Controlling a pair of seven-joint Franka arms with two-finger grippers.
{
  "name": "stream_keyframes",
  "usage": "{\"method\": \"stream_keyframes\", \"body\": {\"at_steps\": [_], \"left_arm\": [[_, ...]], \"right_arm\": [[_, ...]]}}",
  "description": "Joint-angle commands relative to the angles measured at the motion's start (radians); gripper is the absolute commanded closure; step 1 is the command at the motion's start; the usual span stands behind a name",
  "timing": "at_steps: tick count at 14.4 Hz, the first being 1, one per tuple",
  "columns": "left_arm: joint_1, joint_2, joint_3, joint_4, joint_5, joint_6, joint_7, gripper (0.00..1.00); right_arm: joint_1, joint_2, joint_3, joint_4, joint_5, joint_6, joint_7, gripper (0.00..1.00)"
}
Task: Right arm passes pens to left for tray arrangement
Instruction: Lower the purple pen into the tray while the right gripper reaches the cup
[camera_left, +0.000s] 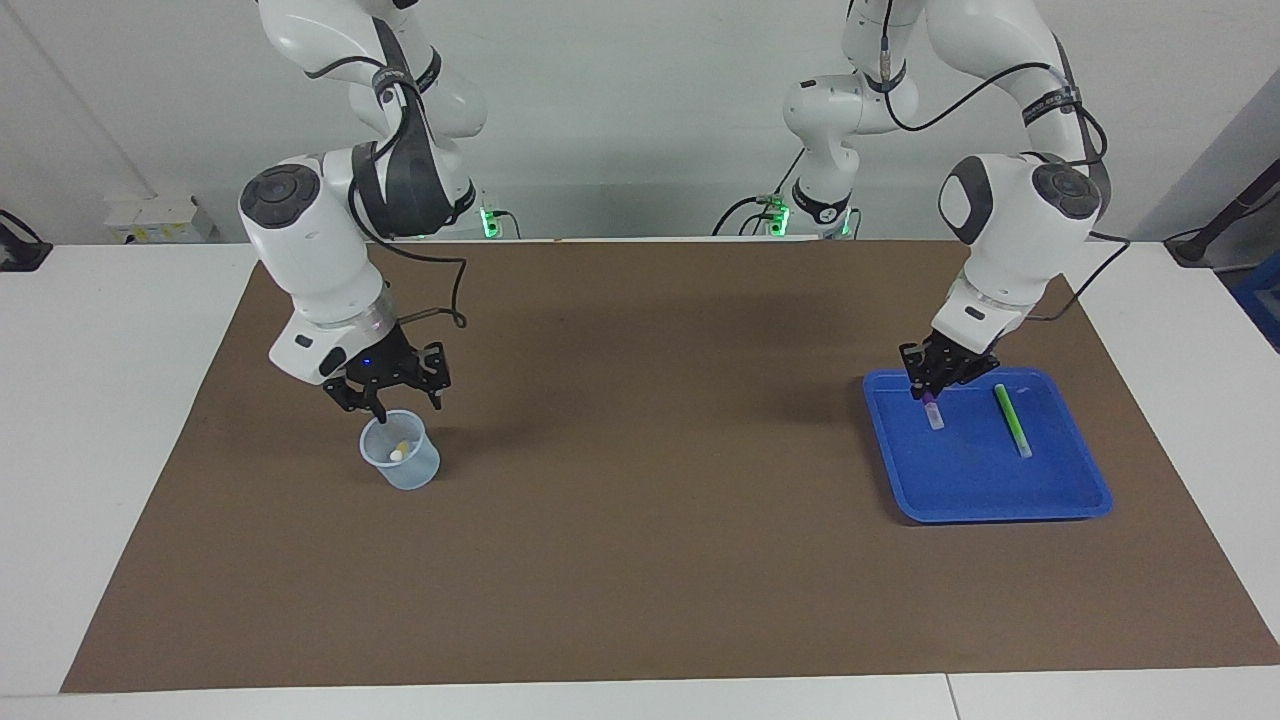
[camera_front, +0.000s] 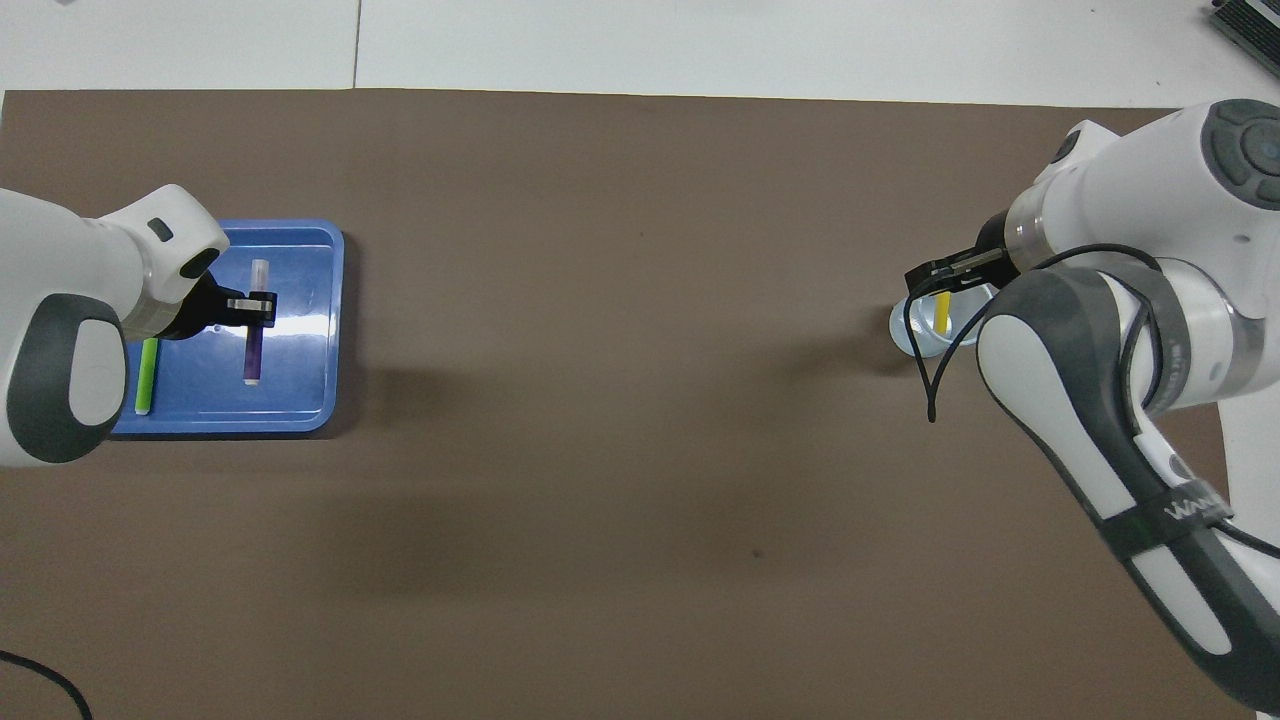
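I should grip the yellow pen by its upper end (camera_front: 943, 296) with my right gripper next. That leaves the yellow pen's lower body (camera_front: 942, 324) free for my left gripper.
The blue tray (camera_left: 1000, 490) lies at the left arm's end of the table. The green pen (camera_left: 1012, 420) lies flat in it. My left gripper (camera_left: 930, 392) is low over the tray, shut on the purple pen (camera_left: 933, 411), whose pale end is held up clear of the tray floor. In the overhead view the left gripper (camera_front: 258, 308) crosses the middle of the purple pen (camera_front: 252, 350), beside the green pen (camera_front: 146, 375) in the tray (camera_front: 310, 400). My right gripper (camera_left: 405, 400) hangs open just above the cup (camera_left: 405, 470), which holds the yellow pen (camera_left: 400, 450). The overhead view shows the right gripper (camera_front: 940, 285) over the yellow pen (camera_front: 942, 313).
The pale translucent cup (camera_front: 905, 335) stands on the brown mat (camera_left: 640, 500) at the right arm's end of the table. White table surface (camera_left: 120, 400) surrounds the mat.
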Motion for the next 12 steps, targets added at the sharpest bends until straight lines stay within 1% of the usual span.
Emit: {"method": "stream_keyframes", "body": {"at_steps": [1, 3, 4, 6, 7, 8, 9, 10, 12], "left_arm": [[0.075, 0.082, -0.005, 0.002, 0.028, 0.074, 0.072, 1.0], [0.086, 0.09, -0.005, 0.013, 0.041, 0.053, 0.072, 1.0], [0.089, 0.098, -0.005, 0.008, 0.048, 0.074, 0.074, 1.0], [0.135, 0.159, -0.007, 0.011, 0.094, 0.137, 0.083, 1.0], [0.135, 0.162, -0.007, 0.01, 0.094, 0.133, 0.083, 1.0], [0.13, 0.164, -0.005, 0.008, 0.094, 0.139, 0.082, 1.0], [0.133, 0.174, -0.005, 0.008, 0.094, 0.154, 0.082, 1.0], [0.136, 0.19, -0.007, 0.011, 0.094, 0.16, 0.082, 1.0], [0.129, 0.19, -0.007, 0.01, 0.094, 0.16, 0.08, 1.0]], "right_arm": [[-0.015, 0.023, 0.011, -0.02, -0.077, 0.052, -0.028, 0.33], [-0.024, 0.039, 0.011, -0.024, -0.088, 0.085, -0.056, 0.33], [-0.027, 0.048, 0.011, -0.026, -0.088, 0.096, -0.074, 0.33], [-0.027, 0.056, 0.01, -0.026, -0.089, 0.11, -0.085, 0.33], [-0.027, 0.06, 0.01, -0.03, -0.091, 0.121, -0.099, 0.34], [-0.027, 0.063, 0.01, -0.032, -0.101, 0.131, -0.125, 0.4], [-0.027, 0.071, 0.011, -0.035, -0.115, 0.138, -0.157, 0.43], [-0.033, 0.073, 0.011, -0.043, -0.117, 0.156, -0.183, 0.43], [-0.041, 0.073, 0.011, -0.061, -0.117, 0.177, -0.195, 0.43]]}}
